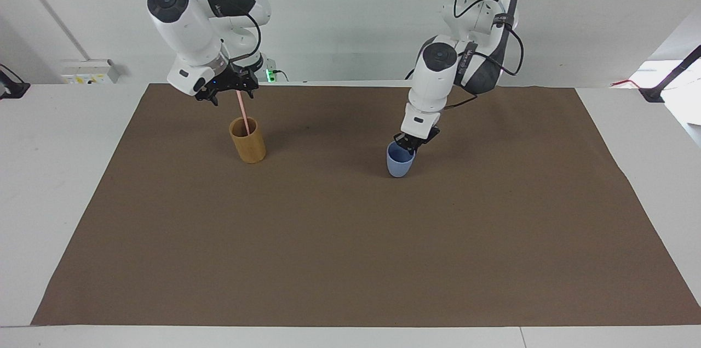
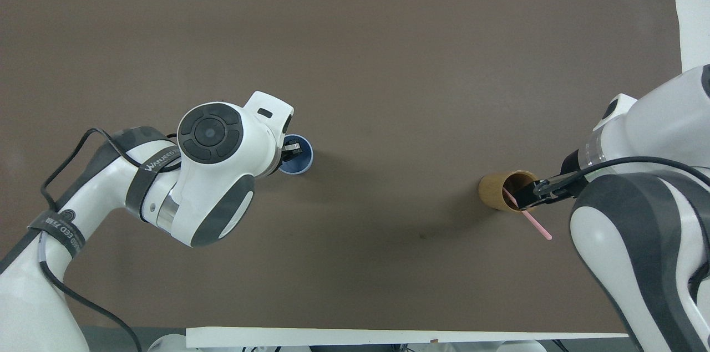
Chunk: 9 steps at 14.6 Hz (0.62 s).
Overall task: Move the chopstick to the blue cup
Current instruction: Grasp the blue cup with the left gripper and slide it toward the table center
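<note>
The chopstick has to go into the blue cup point(image 2: 298, 160). My right gripper should next grab the chopstick by its top end point(image 2: 507, 193) for that.
The pale-pink chopstick point(image 1: 242, 112) stands tilted in a tan wooden cup point(image 1: 248, 142) on the brown mat, toward the right arm's end. My right gripper point(image 1: 231, 91) is open, its fingers on either side of the chopstick's top end; in the overhead view it point(image 2: 533, 192) is over the tan cup point(image 2: 496, 191) and the chopstick point(image 2: 537, 224). My left gripper point(image 1: 408, 143) is shut on the rim of the light-blue cup point(image 1: 399, 161), one finger inside it. The cup is upright near the mat's middle, and also shows in the overhead view point(image 2: 299, 159).
The brown mat point(image 1: 350, 238) covers most of the white table point(image 1: 55, 172). Both arms hang over the part of the mat nearer to the robots.
</note>
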{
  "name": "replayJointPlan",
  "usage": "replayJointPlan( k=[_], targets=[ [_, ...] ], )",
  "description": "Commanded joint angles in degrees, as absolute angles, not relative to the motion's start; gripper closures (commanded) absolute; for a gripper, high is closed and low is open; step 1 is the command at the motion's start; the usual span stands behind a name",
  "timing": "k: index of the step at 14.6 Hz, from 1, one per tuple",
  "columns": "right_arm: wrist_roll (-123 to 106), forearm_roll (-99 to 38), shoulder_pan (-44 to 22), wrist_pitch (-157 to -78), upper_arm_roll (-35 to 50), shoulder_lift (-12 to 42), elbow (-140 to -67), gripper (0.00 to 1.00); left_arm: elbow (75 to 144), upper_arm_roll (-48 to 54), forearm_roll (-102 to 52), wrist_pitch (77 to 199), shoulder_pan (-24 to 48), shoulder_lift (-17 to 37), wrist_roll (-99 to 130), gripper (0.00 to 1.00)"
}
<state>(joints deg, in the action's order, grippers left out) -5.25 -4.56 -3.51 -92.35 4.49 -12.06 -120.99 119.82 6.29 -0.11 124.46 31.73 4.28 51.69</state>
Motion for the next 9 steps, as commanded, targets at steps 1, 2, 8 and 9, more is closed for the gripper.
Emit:
replayJointPlan(
  k=[1,2,8,9],
  targets=[
    [-7.12,-5.36,-2.9,-93.87,4.31,-13.54,-125.06,0.09,121.29,5.27,-1.05,125.86,32.87,2.55,52.65,0.92],
    [-7.03,-5.36,-2.9,-93.87,4.31,-13.27,-125.68,0.14,121.38,5.27,-1.05,125.77,32.7,2.55,52.47,0.78],
    [-5.63,-5.36,-2.99,-94.13,4.31,-12.83,-128.31,0.33,118.75,5.01,-1.14,124.29,32.17,2.55,52.64,0.0],
    [-5.45,-5.36,-2.99,-94.22,4.31,-12.92,-128.76,0.34,117.7,4.92,-1.14,122.28,32.17,1.77,52.73,0.0]
  ],
)
